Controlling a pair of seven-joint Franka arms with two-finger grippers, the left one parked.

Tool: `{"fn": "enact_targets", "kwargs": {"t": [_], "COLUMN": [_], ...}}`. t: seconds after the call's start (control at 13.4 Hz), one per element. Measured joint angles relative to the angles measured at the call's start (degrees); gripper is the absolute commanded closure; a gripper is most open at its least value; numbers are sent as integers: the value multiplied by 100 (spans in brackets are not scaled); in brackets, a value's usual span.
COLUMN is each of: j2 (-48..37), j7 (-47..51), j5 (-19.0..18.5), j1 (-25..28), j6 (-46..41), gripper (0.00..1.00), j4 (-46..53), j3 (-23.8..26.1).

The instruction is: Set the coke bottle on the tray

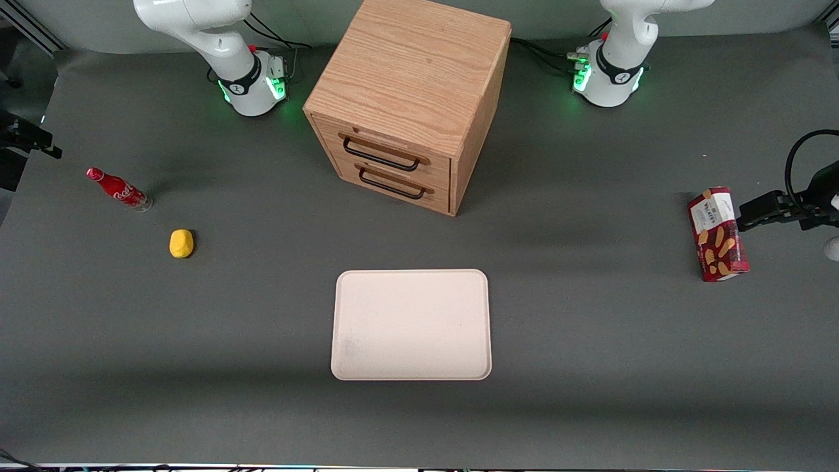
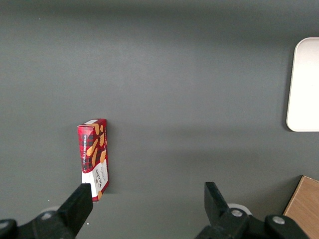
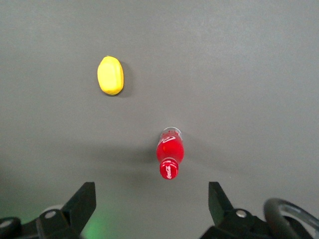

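Observation:
The robot's right gripper should grab the bottle by its red cap point(image 1: 94, 174) next, to place the coke bottle on the tray point(image 1: 411, 324).
The coke bottle point(image 1: 118, 189), small and red with a red cap and white lettering, stands on the grey table toward the working arm's end. The right wrist view shows it from above point(image 3: 170, 152), cap toward the camera. My right gripper point(image 3: 152, 199) is open and empty, well above the table, with the bottle just ahead of the gap between its fingers. In the front view only part of the gripper point(image 1: 39, 145) shows at the frame's edge. The pale cream-pink tray point(image 1: 411, 324) lies empty near the middle of the table, nearer the front camera than the cabinet.
A yellow lemon-like object point(image 1: 181, 243) lies near the bottle, nearer the front camera, and also shows in the right wrist view point(image 3: 110, 75). A wooden two-drawer cabinet point(image 1: 409, 98) stands at mid-table. A red snack box point(image 1: 718, 234) lies toward the parked arm's end.

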Motion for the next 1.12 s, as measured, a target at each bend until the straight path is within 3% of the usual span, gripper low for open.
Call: {"fn": "enact_targets", "kwargs": {"t": [0.52, 1.12], "j2": [2, 225], "j7": [644, 707], "j5": [-220, -411], "j1": [-1, -24], "j6": [940, 1879], "gripper": [0, 0], "j4": [-848, -1385], "j3": [-201, -485]}}
